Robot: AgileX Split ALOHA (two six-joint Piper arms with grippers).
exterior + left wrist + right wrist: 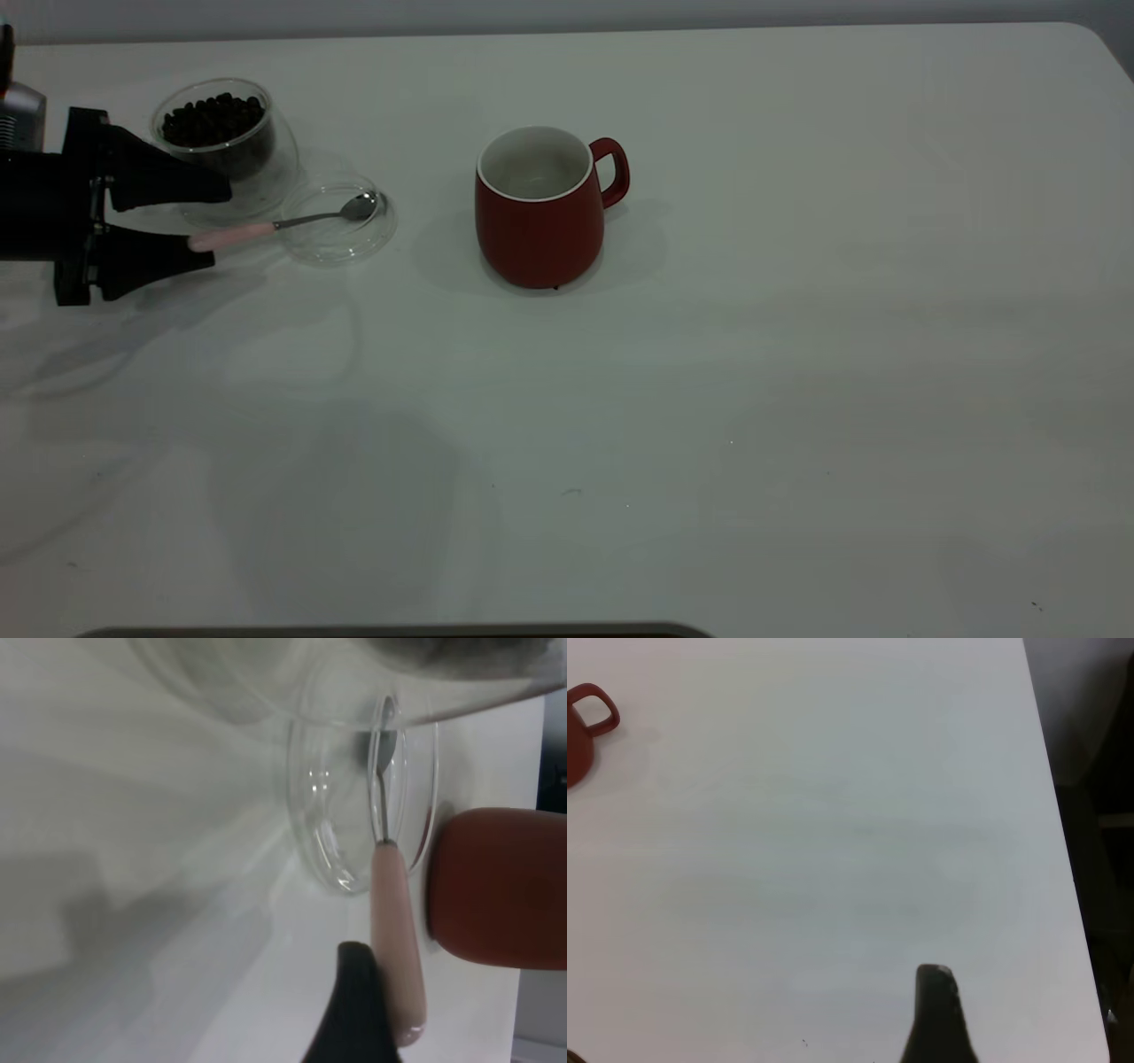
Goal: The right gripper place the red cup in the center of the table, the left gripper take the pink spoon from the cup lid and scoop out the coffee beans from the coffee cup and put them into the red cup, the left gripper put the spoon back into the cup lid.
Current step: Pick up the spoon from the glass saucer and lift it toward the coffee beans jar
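Observation:
I can close my left gripper, because my left fingers reach down on both sides of the pink handle. Closing now would hold the pink spoon.
The red cup stands upright and empty near the middle of the table, handle to the right. The coffee cup with coffee beans stands at the far left. Next to it the cup lid holds the pink spoon, bowl in the lid and handle sticking out to the left. My left gripper is open, its fingers on either side of the handle's end. In the left wrist view one finger touches the handle. My right gripper shows only one black finger, over bare table, nothing against it.
The red cup's handle shows far off in the right wrist view. The table's right edge runs close to the right gripper. The coffee cup stands just behind the left gripper's upper finger.

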